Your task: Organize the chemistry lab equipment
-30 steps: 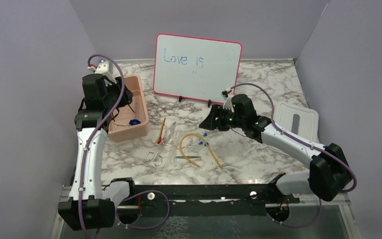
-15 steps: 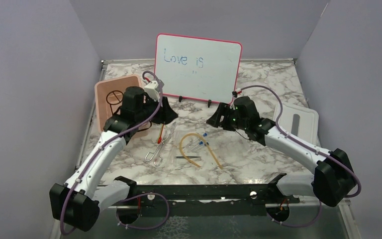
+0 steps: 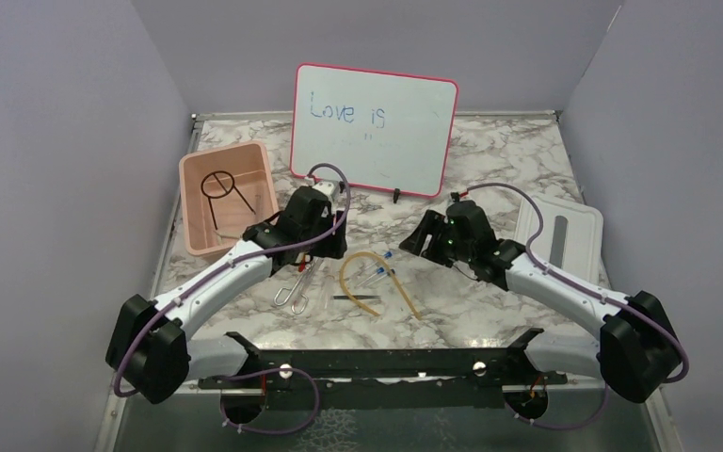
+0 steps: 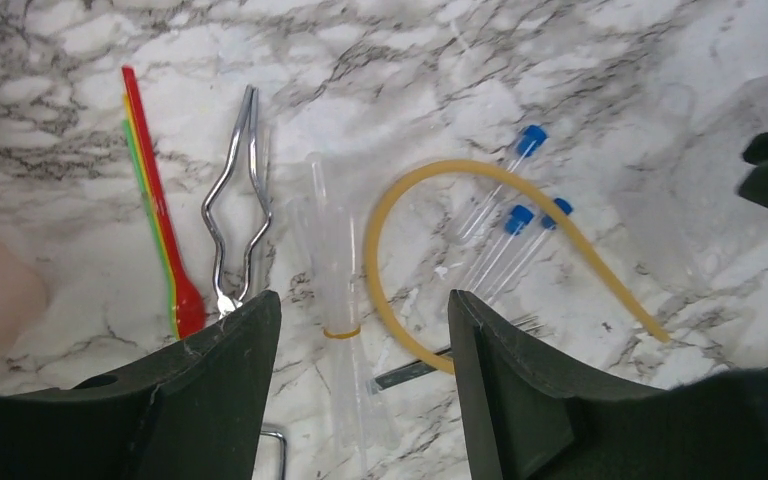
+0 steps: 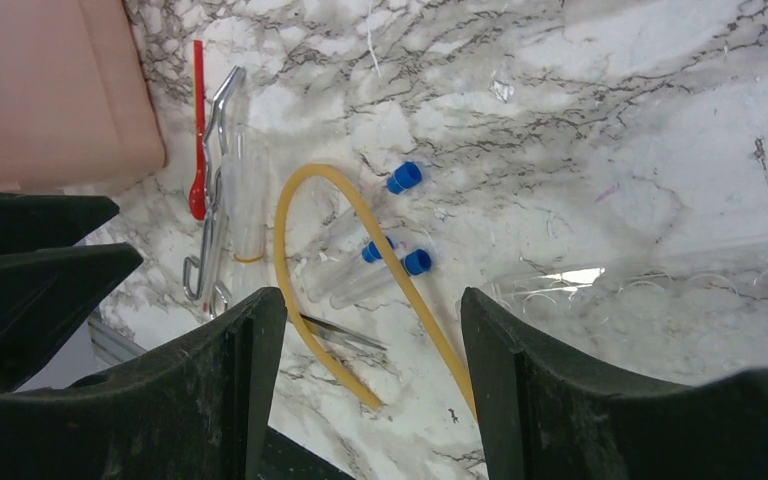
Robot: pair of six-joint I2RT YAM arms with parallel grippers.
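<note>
Next, my left gripper grabs the banded clear tubes by their orange band (image 4: 342, 333), so the rounded ends of the tubes stay free to enter the pink bin.
Loose lab items lie mid-table. The left wrist view shows a red-tipped spatula (image 4: 160, 225), metal tongs (image 4: 238, 205), banded clear tubes (image 4: 334, 285), a curved tan rubber tube (image 4: 438, 170), blue-capped tubes (image 4: 512, 222) and a thin dark rod (image 4: 408, 372). My left gripper (image 4: 362, 300) hovers open above the banded tubes, holding nothing. My right gripper (image 5: 372, 295) is open over the tan tube (image 5: 295, 215) and blue-capped tubes (image 5: 400, 255), also empty. A black wire ring tripod (image 3: 219, 185) lies in the pink bin (image 3: 191, 202).
The pink-framed whiteboard (image 3: 374, 127) stands at the back. A white lid (image 3: 558, 231) lies at the right. A clear plastic rack (image 5: 660, 290) sits just right of the blue-capped tubes. Both grippers (image 3: 331, 247) (image 3: 417, 240) face each other across the items.
My left arm swung from over the pink bin to the middle of the table and its jaws widened. The tripod now shows in the bin. The right arm drifted slightly right and nearer.
</note>
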